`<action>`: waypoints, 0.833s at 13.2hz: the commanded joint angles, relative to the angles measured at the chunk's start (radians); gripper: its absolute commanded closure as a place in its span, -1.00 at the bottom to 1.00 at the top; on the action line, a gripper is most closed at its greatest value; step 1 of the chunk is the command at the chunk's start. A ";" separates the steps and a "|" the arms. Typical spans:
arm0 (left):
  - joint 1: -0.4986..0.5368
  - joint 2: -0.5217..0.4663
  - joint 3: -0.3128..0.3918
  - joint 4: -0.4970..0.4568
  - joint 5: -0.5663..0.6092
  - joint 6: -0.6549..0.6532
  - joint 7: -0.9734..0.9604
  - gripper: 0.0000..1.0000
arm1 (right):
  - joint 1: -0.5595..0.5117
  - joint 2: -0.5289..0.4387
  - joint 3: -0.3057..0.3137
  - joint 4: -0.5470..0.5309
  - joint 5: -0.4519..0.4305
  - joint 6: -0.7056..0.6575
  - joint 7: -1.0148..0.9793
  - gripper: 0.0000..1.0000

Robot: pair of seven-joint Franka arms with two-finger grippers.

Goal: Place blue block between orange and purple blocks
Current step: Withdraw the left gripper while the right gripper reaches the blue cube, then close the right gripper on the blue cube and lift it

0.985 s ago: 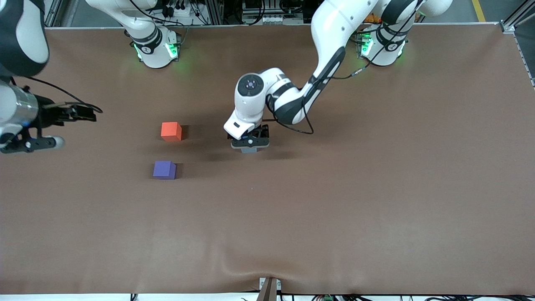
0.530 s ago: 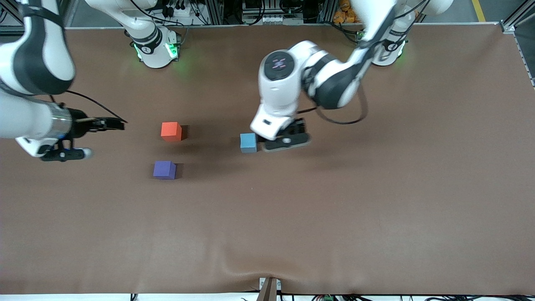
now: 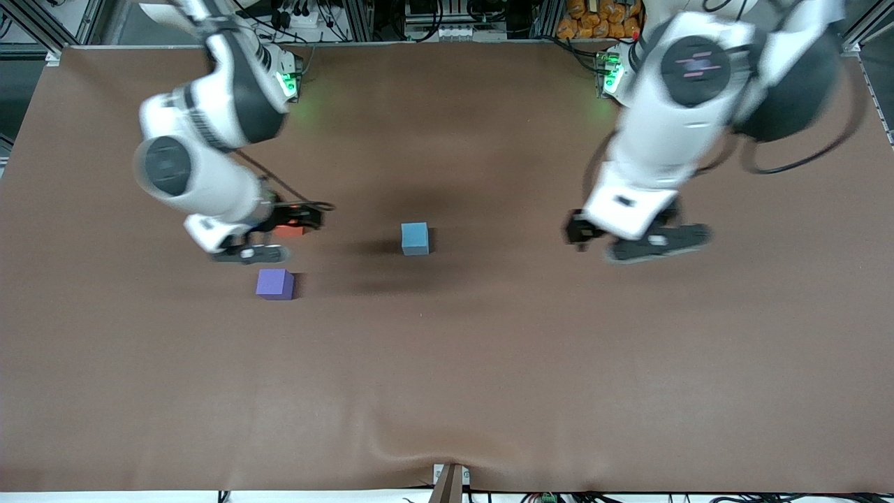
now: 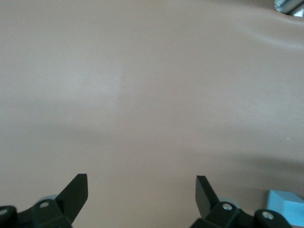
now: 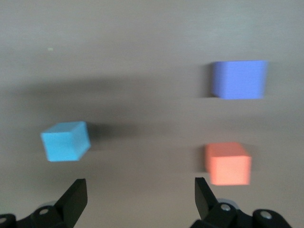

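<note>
My right gripper will next grip the blue block (image 3: 415, 238) by its opposite sides. Then it can set it between the orange and purple blocks.
The blue block (image 3: 415, 238) sits alone on the brown table, and also shows in the right wrist view (image 5: 65, 141) and at the edge of the left wrist view (image 4: 286, 205). The purple block (image 3: 274, 284) (image 5: 239, 79) lies toward the right arm's end, nearer the front camera than the orange block (image 3: 288, 230) (image 5: 228, 163). In the front view my right hand hides most of the orange block. My right gripper (image 3: 269, 234) (image 5: 140, 194) hangs open and empty above the orange block. My left gripper (image 3: 639, 241) (image 4: 140, 190) is open and empty over bare table toward the left arm's end.
The brown table cover (image 3: 489, 363) has a wrinkle near its front edge, by a small metal bracket (image 3: 450, 482). Both arm bases stand along the table edge farthest from the front camera.
My left gripper let go of the blue block, rose and swung away toward the left arm's end. My right arm swung in from the table's end to above the orange block.
</note>
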 commanded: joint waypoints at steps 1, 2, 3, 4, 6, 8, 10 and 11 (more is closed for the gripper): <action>0.104 -0.125 -0.017 -0.129 -0.011 0.004 0.172 -1.00 | 0.099 0.081 -0.011 -0.008 0.008 0.122 0.066 -1.00; 0.145 -0.162 -0.017 -0.160 -0.029 0.004 0.227 -1.00 | 0.137 0.116 -0.011 -0.008 0.008 0.168 0.098 -1.00; 0.182 -0.201 -0.017 -0.200 -0.063 0.004 0.273 -1.00 | 0.179 0.158 -0.013 -0.007 0.005 0.221 0.156 -1.00; 0.201 -0.226 -0.017 -0.223 -0.084 0.004 0.298 -1.00 | 0.202 0.196 -0.011 -0.005 0.000 0.275 0.191 -1.00; 0.225 -0.255 -0.017 -0.232 -0.086 -0.012 0.333 -1.00 | 0.242 0.262 -0.011 -0.004 -0.001 0.367 0.201 -1.00; 0.230 -0.278 -0.011 -0.231 -0.085 -0.049 0.359 -1.00 | 0.263 0.296 -0.013 -0.002 -0.004 0.415 0.202 -1.00; 0.247 -0.300 -0.006 -0.237 -0.085 -0.072 0.367 -1.00 | 0.285 0.311 -0.013 0.001 -0.005 0.426 0.205 -1.00; 0.280 -0.305 -0.012 -0.238 -0.085 -0.078 0.388 -1.00 | 0.294 0.327 -0.011 0.002 -0.004 0.456 0.230 -1.00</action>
